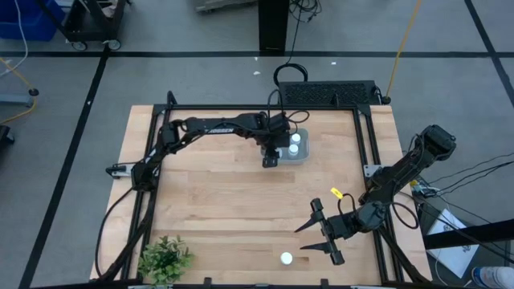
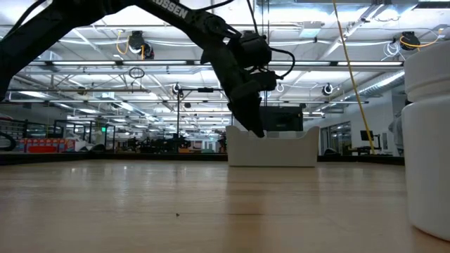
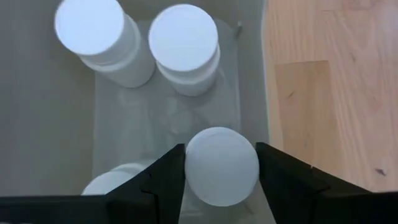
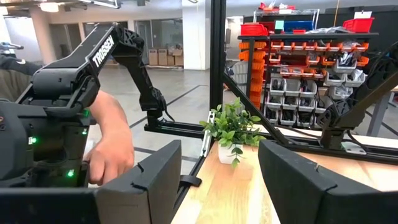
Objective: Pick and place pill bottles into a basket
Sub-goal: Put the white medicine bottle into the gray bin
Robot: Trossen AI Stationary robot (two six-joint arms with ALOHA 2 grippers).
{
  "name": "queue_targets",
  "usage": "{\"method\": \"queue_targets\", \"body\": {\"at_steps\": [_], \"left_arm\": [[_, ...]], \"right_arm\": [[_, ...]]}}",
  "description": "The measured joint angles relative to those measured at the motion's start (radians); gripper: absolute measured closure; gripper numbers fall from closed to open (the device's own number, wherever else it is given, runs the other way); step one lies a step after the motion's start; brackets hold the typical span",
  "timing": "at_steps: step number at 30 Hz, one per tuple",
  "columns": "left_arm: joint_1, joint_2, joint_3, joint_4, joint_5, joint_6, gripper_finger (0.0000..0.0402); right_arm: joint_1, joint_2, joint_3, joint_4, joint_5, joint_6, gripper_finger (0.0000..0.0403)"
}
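Observation:
My left gripper releases the held bottle now, since the bottle is down inside the tray (image 3: 168,118) beside the others and would stand there.
The basket (image 1: 303,157) is a small grey-blue tray at the table's far middle; it also shows in the low view (image 2: 281,149). Two white pill bottles (image 3: 93,37) (image 3: 185,43) stand upright in it, and the cap of a third (image 3: 115,182) shows beside my finger. My left gripper (image 3: 221,155) (image 1: 271,158) reaches into the tray from above, shut on another pill bottle (image 3: 222,167). One more bottle (image 1: 286,258) stands on the table near its near edge, large in the low view (image 2: 427,140). My right gripper (image 1: 323,234) hangs open and empty, a little up the table from it. My left gripper pinches the pill bottle by the two opposite sides of its round cap (image 3: 194,169) between its two fingers (image 3: 168,180). The fingers come from above, pointing down. The bottle is upright inside the tray, next to one wall. Whether its base rests on the tray floor, I cannot tell.
A small green plant (image 1: 165,258) stands at the table's near left corner and shows in the right wrist view (image 4: 233,127). A person's hand (image 4: 112,149) shows beyond the table in that view. Bare wood lies between the tray and the near edge.

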Motion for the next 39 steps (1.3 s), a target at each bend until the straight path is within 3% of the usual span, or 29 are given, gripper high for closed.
{"method": "queue_targets", "body": {"at_steps": [7, 19, 30, 39], "left_arm": [[0.0, 0.0, 0.0, 0.004, -0.01, -0.009, 0.023], [-0.003, 0.0, 0.0, 0.001, 0.007, -0.03, 0.0136], [-0.015, -0.001, 0.0, 0.002, -0.004, -0.033, 0.0101], [-0.028, -0.061, 0.028, -0.015, -0.037, -0.019, 0.0096]], "right_arm": [[0.0, 0.0, 0.0, 0.0, 0.0, 0.0, 0.0195], [0.0, 0.0, 0.0, -0.001, 0.0, 0.0, 0.0195], [0.0, 0.0, 0.0, -0.013, 0.0, 0.017, 0.0195], [0.0, 0.0, 0.0, -0.012, 0.0, 0.018, 0.0195]]}}
